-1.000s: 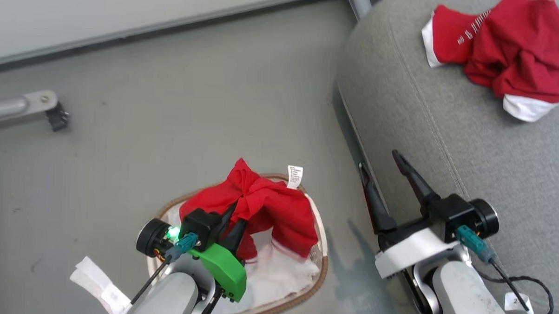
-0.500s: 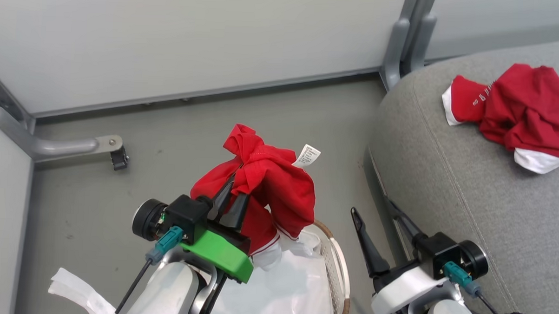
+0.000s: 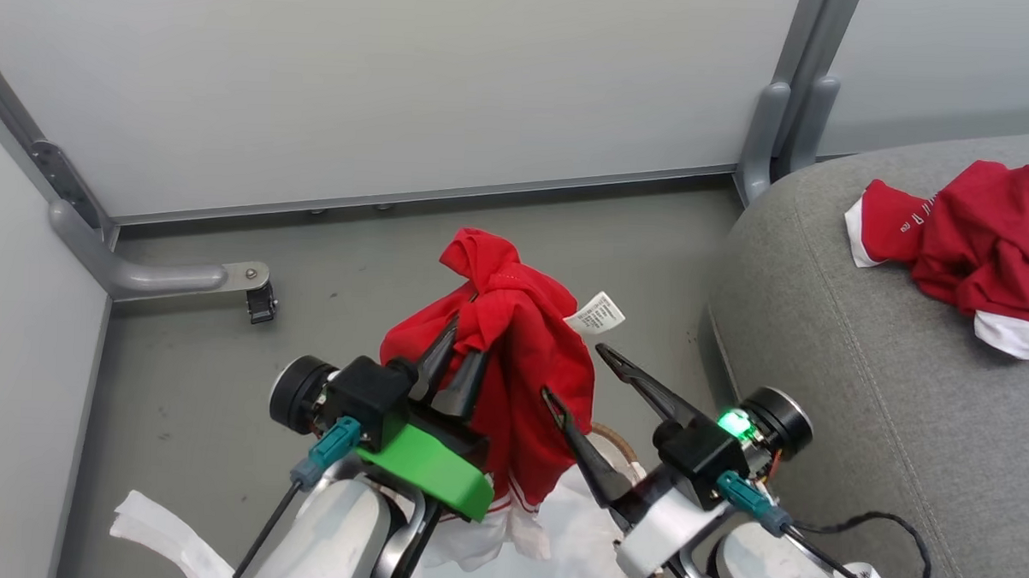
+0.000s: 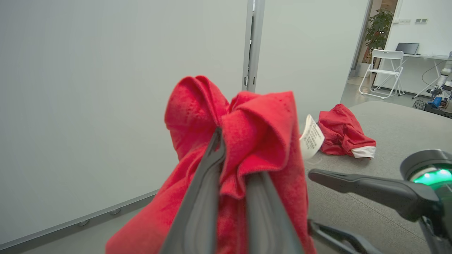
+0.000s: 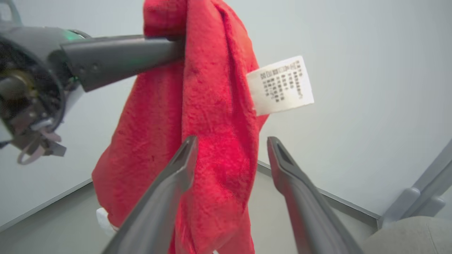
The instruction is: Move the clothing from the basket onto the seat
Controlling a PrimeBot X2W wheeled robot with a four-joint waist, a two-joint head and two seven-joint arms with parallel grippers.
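My right gripper grabs the red shirt [image 3: 536,444] by its edge beside the white tag next, to move it onto the seat [image 3: 864,335].
My left gripper [image 3: 470,339] is shut on a bunched fold of the clothing [image 3: 521,358], a red shirt with a white label [image 3: 597,312]. The shirt hangs in the air above the basket [image 3: 616,436], of which a bit of brown rim and white liner show. In the left wrist view the red fabric [image 4: 261,127] bulges over my left gripper [image 4: 235,155]. My right gripper [image 3: 574,372] stands open just right of the hanging shirt. In the right wrist view the shirt [image 5: 212,88] hangs straight ahead of the open right gripper [image 5: 233,140]. The grey seat [image 3: 864,335] lies to the right.
Another red shirt with white trim [image 3: 987,237] lies crumpled on the seat. A pale wall with a grey post [image 3: 781,127] stands behind. A metal foot with a caster [image 3: 181,275] reaches onto the floor at left. A white cloth strip [image 3: 164,533] lies at lower left.
The head camera has tilted up. My left gripper has lifted the red shirt up out of the basket. My right gripper has swung left, up to the hanging shirt.
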